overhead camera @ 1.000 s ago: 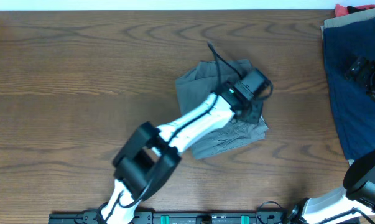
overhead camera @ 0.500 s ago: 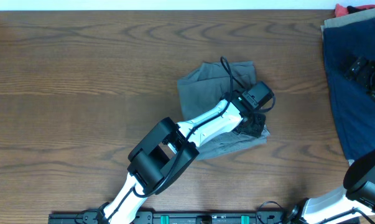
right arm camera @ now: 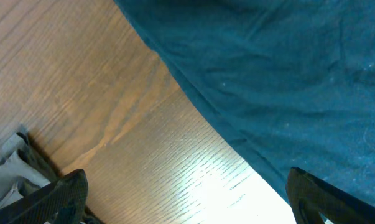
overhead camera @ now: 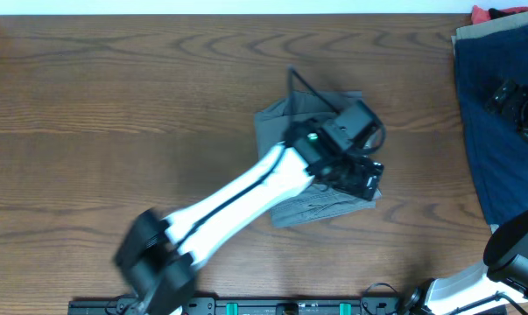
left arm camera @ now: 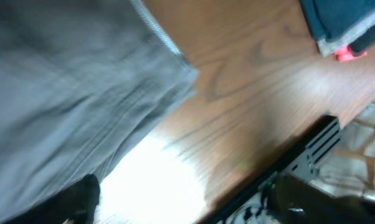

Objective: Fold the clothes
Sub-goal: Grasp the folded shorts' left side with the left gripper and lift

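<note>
The grey-olive shorts need to be dragged aside folded. Next, my left gripper needs to grab them by the side edge away from the navy shorts.
The clothes, one pair of grey-olive shorts, lie folded in a rumpled bundle at the middle of the table. My left gripper hovers over their right edge. In the left wrist view the shorts fill the upper left, with a stitched hem ending on bare wood. The left gripper is open and only the bright tabletop shows between its dark fingertips; the view is blurred by motion. My right gripper hangs open at the far right, over navy cloth, away from the shorts. The right gripper holds nothing.
Navy blue shorts cover the table's right edge, and their cloth fills the right wrist view's upper right. A black garment and a red one lie at the back right corner. The left arm crosses the table's front centre.
My left gripper has opened and let go of the grey-olive shorts. The left arm has swung, its elbow now lower left. The right arm has not moved.
</note>
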### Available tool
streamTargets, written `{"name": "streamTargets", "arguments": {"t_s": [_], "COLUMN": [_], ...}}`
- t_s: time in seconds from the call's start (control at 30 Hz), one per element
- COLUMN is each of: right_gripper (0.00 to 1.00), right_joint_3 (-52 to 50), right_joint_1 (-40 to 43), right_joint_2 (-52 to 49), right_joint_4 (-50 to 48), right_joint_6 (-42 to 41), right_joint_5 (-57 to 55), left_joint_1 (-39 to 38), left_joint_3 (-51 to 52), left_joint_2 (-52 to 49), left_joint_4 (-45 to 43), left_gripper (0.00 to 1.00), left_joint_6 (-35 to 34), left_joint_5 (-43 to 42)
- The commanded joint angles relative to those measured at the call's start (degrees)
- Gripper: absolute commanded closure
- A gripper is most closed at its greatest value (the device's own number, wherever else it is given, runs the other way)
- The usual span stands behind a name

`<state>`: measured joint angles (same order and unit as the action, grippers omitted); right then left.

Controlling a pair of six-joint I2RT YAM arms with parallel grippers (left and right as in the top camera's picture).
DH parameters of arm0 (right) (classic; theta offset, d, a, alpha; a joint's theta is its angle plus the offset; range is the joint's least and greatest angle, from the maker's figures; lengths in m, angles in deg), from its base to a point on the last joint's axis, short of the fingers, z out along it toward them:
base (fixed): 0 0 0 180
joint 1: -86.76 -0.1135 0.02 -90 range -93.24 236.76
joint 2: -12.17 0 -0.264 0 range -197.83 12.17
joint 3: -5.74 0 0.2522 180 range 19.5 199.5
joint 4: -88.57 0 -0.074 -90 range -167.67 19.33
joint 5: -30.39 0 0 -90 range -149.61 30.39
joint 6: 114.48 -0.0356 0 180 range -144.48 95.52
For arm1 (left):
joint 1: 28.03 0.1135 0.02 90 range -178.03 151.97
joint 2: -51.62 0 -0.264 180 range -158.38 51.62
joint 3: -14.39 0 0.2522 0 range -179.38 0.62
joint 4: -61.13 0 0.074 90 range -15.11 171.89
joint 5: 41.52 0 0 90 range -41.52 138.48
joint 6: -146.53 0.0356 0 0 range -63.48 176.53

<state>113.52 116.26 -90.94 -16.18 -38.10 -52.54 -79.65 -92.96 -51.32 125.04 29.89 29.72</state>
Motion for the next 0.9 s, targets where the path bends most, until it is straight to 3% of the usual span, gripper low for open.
{"name": "streamTargets", "arguments": {"t_s": [0.0,0.17,0.37,0.63,0.87], "right_gripper": [0.01,0.01,0.01,0.01,0.01], "right_joint_3": [0.26,0.26,0.26,0.26,0.26], "right_joint_1": [0.22,0.22,0.22,0.22,0.22], "right_joint_2": [0.09,0.09,0.09,0.09,0.09], "right_joint_4": [0.0,0.0,-0.02,0.0,0.0], "right_joint_6": [-0.7,-0.7,-0.7,-0.7,-0.7], "right_joint_5": [0.02,0.0,0.02,0.02,0.0], "left_joint_1": [2.91,10.58,21.64,30.97,31.95], "left_joint_3": [-0.04,-0.02,2.99,17.64,30.6], "left_joint_2": [4.46,8.66,8.17,7.89,7.34], "left_joint_4": [4.61,13.22,15.85,4.33,-13.51], "left_gripper": [0.02,0.02,0.02,0.02,0.02], "left_joint_6": [-1.92,-2.38,-1.99,5.18,7.54], "left_joint_5": [10.47,15.85,11.43,1.68,-9.68]}}
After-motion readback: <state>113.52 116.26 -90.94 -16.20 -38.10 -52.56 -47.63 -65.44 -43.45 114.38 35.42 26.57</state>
